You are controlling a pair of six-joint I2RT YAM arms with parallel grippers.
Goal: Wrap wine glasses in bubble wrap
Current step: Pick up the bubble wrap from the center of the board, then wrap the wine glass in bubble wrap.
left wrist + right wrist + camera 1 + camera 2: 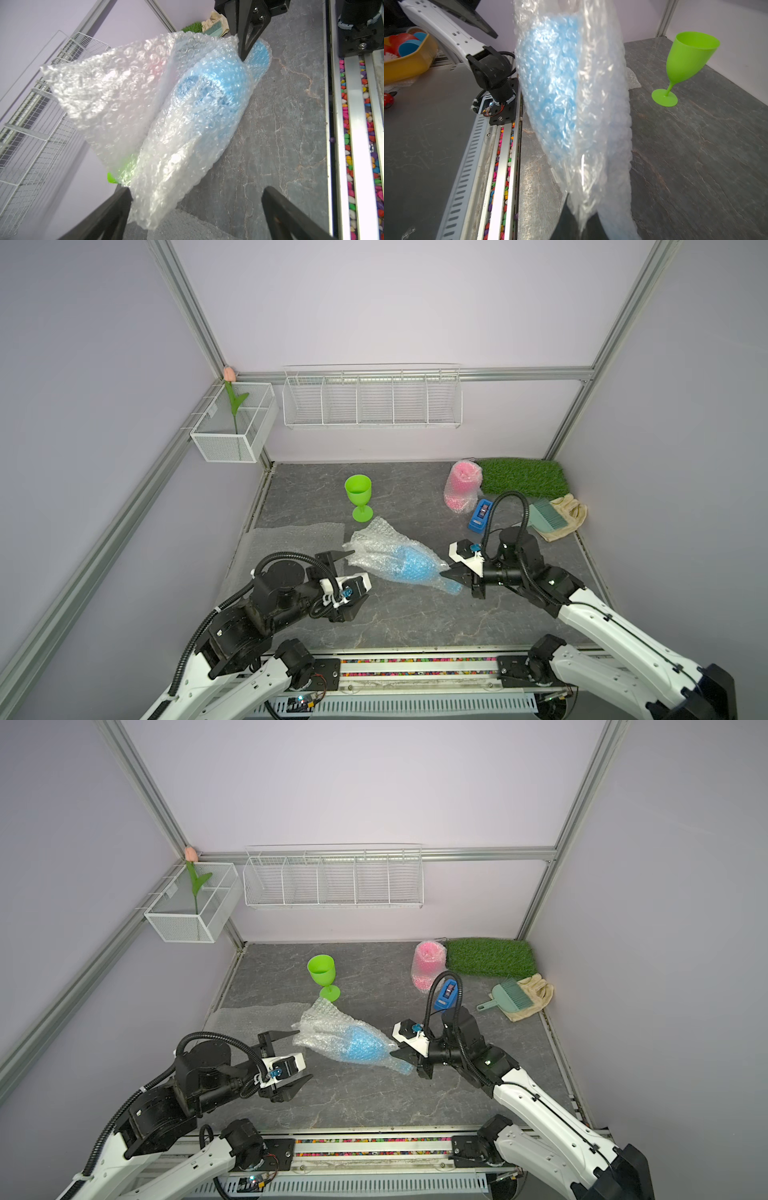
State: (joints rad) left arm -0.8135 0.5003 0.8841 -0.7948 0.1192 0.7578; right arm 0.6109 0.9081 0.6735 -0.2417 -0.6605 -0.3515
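My left gripper grabs the bubble wrap by its loose end, opposite the stem, next, to set the glass upright.
The sky blue wine glass [409, 566] [360, 1046] is held in the air above mid-table, rolled in bubble wrap [374, 541] [128, 99]. My right gripper [448, 572] [398, 1052] [581, 224] is shut on the bubble wrap at the glass's stem end. My left gripper [357, 576] [305, 1053] [195, 207] stands open at the wrap's loose end, which brushes one finger [116, 209]. The lime green wine glass [358, 495] [322, 973] [685, 62] stands upright and bare behind. The pink wine glass [461, 485] [428, 965] stands wrapped at the back right. A flat bubble wrap sheet [291, 537] [253, 1017] lies at the left.
At the back right are a green grass mat [521, 477], a blue tape dispenser [480, 515], a teal brush [544, 518] and beige cloth gloves [571, 510]. A wire rack [372, 400] and a mesh basket [232, 435] hang on the walls. A pebble-filled rail [415, 668] runs along the front edge.
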